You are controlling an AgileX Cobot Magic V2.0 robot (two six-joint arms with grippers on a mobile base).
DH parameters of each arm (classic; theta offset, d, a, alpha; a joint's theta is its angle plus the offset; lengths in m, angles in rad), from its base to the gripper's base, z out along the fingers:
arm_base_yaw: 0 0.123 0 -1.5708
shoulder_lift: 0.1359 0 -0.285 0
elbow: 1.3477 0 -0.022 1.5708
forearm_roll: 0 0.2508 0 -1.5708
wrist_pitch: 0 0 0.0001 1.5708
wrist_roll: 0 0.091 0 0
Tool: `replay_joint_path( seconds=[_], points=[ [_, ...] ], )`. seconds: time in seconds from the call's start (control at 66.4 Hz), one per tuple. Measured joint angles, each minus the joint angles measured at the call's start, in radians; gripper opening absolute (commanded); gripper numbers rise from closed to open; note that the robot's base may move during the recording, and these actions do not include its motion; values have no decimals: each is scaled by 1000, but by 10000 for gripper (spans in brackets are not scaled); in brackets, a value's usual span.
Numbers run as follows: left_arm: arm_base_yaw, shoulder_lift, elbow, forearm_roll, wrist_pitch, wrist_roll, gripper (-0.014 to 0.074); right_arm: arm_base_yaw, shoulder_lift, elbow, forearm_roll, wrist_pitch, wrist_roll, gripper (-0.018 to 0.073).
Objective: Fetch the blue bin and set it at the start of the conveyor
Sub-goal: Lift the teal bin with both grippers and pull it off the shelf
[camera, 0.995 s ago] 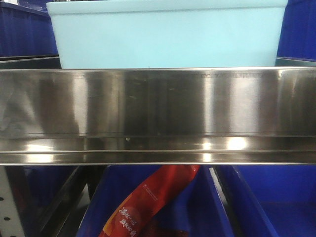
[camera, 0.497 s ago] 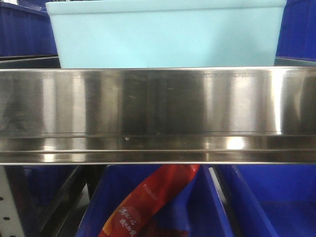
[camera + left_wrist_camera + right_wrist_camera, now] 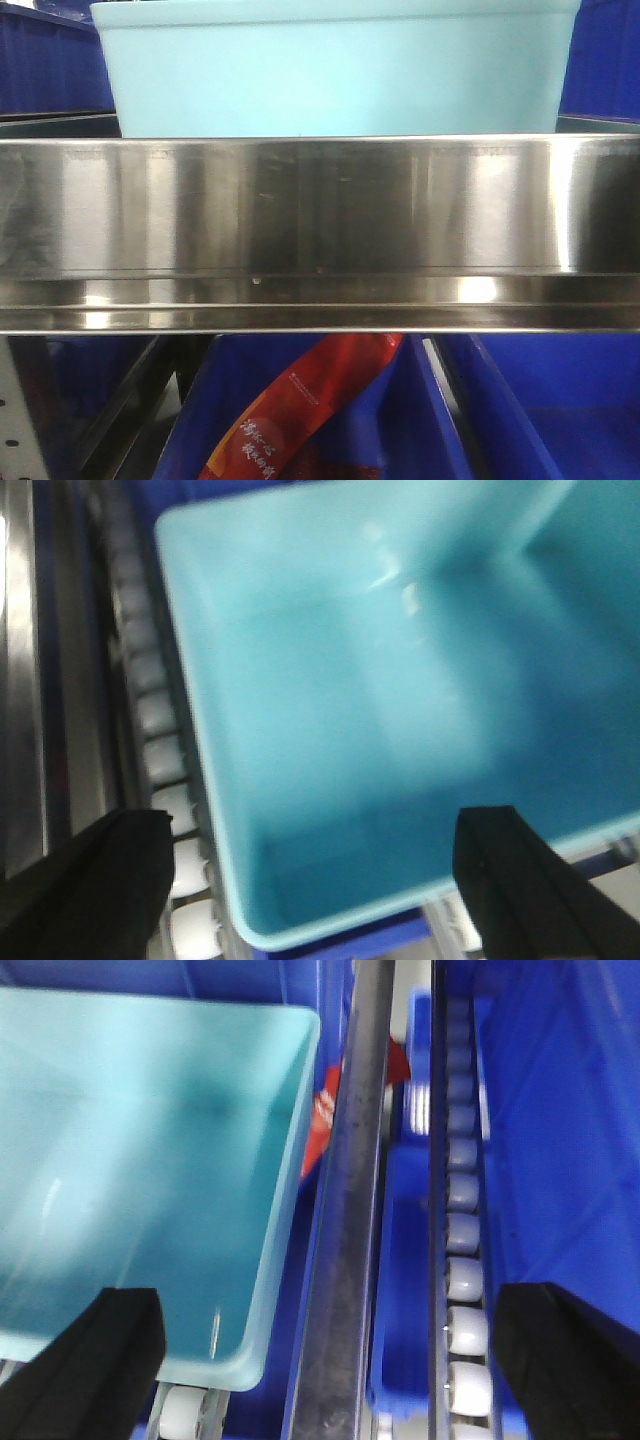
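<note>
My right gripper is going to grab the blue bin (image 3: 140,1160) next by its side's rim (image 3: 264,1295) and bring it to the conveyor start.
The blue bin (image 3: 340,70) is a pale aqua tub standing on the upper shelf behind the steel rail. In the left wrist view the blue bin (image 3: 380,680) is seen from above and is empty. My left gripper (image 3: 310,900) is open wide above its near corner, one finger (image 3: 90,880) outside the wall over the rollers. In the right wrist view the bin (image 3: 140,1160) fills the left side. My right gripper (image 3: 335,1370) is open and empty, spanning the bin's corner and the steel bar. The conveyor start is out of view.
A shiny steel shelf rail (image 3: 320,220) crosses the front view below the bin. Dark blue crates (image 3: 520,420) and a red package (image 3: 300,410) sit on the shelf beneath. A steel bar (image 3: 345,1260), white rollers (image 3: 465,1230) and blue crates (image 3: 560,1110) flank the bin; rollers (image 3: 160,720) line its other side.
Reflections on the steel rail have shifted. The bin's left rim sits slightly further left in the front view; otherwise nothing has visibly moved.
</note>
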State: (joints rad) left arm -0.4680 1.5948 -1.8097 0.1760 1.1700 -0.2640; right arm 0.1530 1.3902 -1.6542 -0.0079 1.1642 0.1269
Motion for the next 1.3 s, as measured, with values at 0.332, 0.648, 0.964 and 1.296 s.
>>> replay_joint_path(
  seconds=[0.332,0.648,0.964,1.296],
  points=[
    [131,145,-42,-94,13,-7,465,0,253,-142,38,50,5,568],
    [141,245,-44,-122,-9,10,465,0,395,-142,71,23,-17,568],
    [141,287,-46,-122,-30,10,347,0,454,-142,78,-17,-27,334],
    [142,288,-47,-133,-28,8,-111,0,458,-142,81,-24,-22,-152]
  ],
)
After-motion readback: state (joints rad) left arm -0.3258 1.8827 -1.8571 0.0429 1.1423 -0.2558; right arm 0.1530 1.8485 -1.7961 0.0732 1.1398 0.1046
